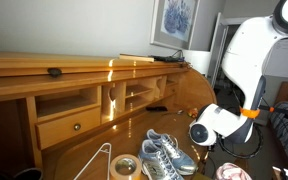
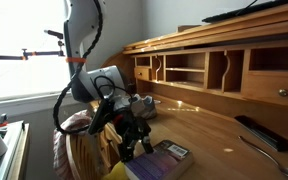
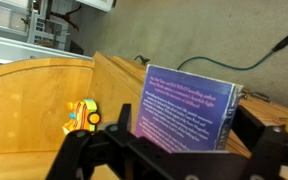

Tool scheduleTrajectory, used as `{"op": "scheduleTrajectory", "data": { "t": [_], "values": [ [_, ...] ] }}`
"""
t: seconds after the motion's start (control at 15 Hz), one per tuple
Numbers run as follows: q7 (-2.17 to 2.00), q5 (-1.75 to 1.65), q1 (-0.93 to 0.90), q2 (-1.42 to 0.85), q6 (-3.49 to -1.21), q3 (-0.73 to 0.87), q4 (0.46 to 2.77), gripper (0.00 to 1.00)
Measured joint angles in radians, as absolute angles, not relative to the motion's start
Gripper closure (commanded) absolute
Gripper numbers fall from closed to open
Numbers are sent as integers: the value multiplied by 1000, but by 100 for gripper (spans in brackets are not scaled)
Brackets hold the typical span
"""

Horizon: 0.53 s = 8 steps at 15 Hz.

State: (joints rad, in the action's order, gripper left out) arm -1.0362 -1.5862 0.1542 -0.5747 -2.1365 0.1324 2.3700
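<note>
The book [image 2: 164, 158] [image 3: 184, 116] is still below where my fingers end in an exterior view, so my gripper should go about 4 cm to the right and about 1 cm lower before it closes on the book.
A paperback with a purple-blue back cover [image 3: 187, 108] lies on the wooden desk [image 3: 44, 95], and in the wrist view it sits between my two black fingers. My gripper [image 3: 184, 128] is open, with the left finger [image 3: 119, 122] and right finger [image 3: 250, 128] ending close to the book. In an exterior view my gripper [image 2: 134, 143] is low over the desk's near corner, just at the book [image 2: 164, 158]. Whether a finger touches the cover I cannot tell.
A small yellow toy [image 3: 81, 115] lies left of the book. A pair of grey-blue sneakers [image 1: 164, 155], a tape roll [image 1: 124, 167] and a black remote [image 2: 260, 132] are on the desk [image 1: 84, 150]. Cubbies and drawers [image 2: 199, 70] line the back.
</note>
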Motion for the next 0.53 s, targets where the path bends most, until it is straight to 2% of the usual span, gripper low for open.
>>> {"op": "scheduleTrajectory", "data": {
  "t": [0.53],
  "values": [
    [-1039,-1600,162,-645,-2070,131,2319,0]
  ]
}}
